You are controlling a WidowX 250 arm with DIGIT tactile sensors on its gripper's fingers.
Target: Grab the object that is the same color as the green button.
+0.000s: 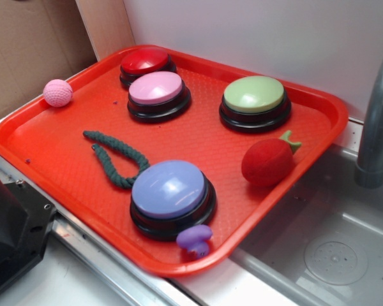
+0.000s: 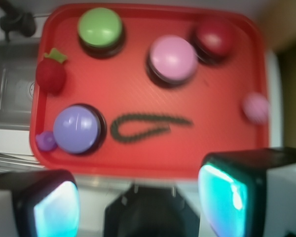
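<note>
Next, the gripper grabs the dark green rope by its longer strand's end (image 1: 92, 135) to pick out the object matching the green button (image 1: 254, 95).
The object, a dark green twisted rope piece (image 1: 115, 158) (image 2: 148, 126), lies folded on the red tray (image 1: 51, 153) (image 2: 222, 148), left of the lavender button. The green button (image 1: 254, 95) (image 2: 100, 27) stands on its black base at the tray's back right in the exterior view. In the wrist view my gripper (image 2: 140, 202) hangs high above the tray's near edge, open, with nothing between its teal pads (image 2: 222, 195). The gripper does not show in the exterior view.
On the tray also stand a pink button (image 1: 157, 89), a red button (image 1: 144, 61), a lavender button (image 1: 170, 190), a red strawberry toy (image 1: 268, 160), a small purple mushroom (image 1: 195, 238) and a pink ball (image 1: 57, 92). A sink (image 1: 332, 242) with a grey faucet (image 1: 378, 121) lies right.
</note>
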